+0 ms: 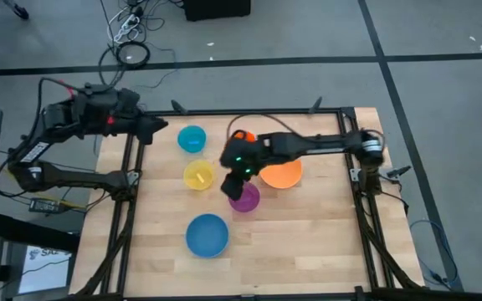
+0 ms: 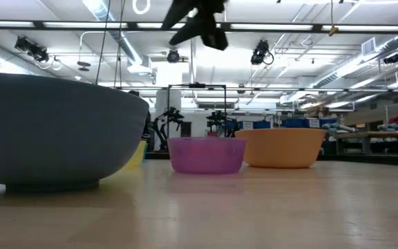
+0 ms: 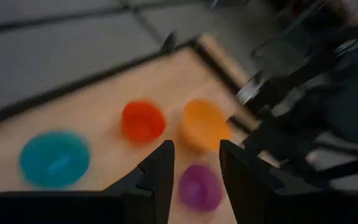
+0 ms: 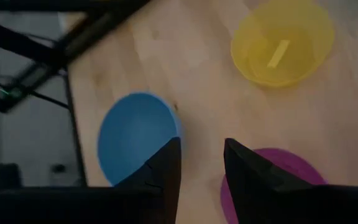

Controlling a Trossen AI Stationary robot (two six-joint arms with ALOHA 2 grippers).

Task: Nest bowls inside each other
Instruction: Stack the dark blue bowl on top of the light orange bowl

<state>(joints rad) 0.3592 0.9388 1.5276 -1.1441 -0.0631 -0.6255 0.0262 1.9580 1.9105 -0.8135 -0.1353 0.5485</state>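
Observation:
The robot's right gripper will next grab the blue bowl by its rim (image 1: 227, 236), to nest it inside the large orange bowl (image 1: 283, 174).
Six bowls rest on their bases on the wooden table. They are cyan (image 1: 192, 139), yellow (image 1: 198, 176), purple (image 1: 244, 198), blue (image 1: 207, 235) and orange (image 1: 284, 174), plus a red-orange bowl (image 1: 241, 135) partly hidden by the right arm. My right gripper (image 1: 233, 186) hangs open above the table between the yellow and purple bowls. In its wrist view the gripper (image 4: 201, 167) shows the blue bowl (image 4: 138, 137) and the purple bowl (image 4: 272, 180) beyond its fingers. My left gripper (image 1: 159, 126) stays raised and open at the far left corner, with nothing between its fingers.
A black metal frame (image 1: 129, 180) runs along the table's left, far and right sides. In the low view the blue bowl (image 2: 54, 131) stands closest, with the purple bowl (image 2: 206, 153) and the orange bowl (image 2: 285, 146) farther back. Bare wood (image 1: 308, 242) lies at the near right.

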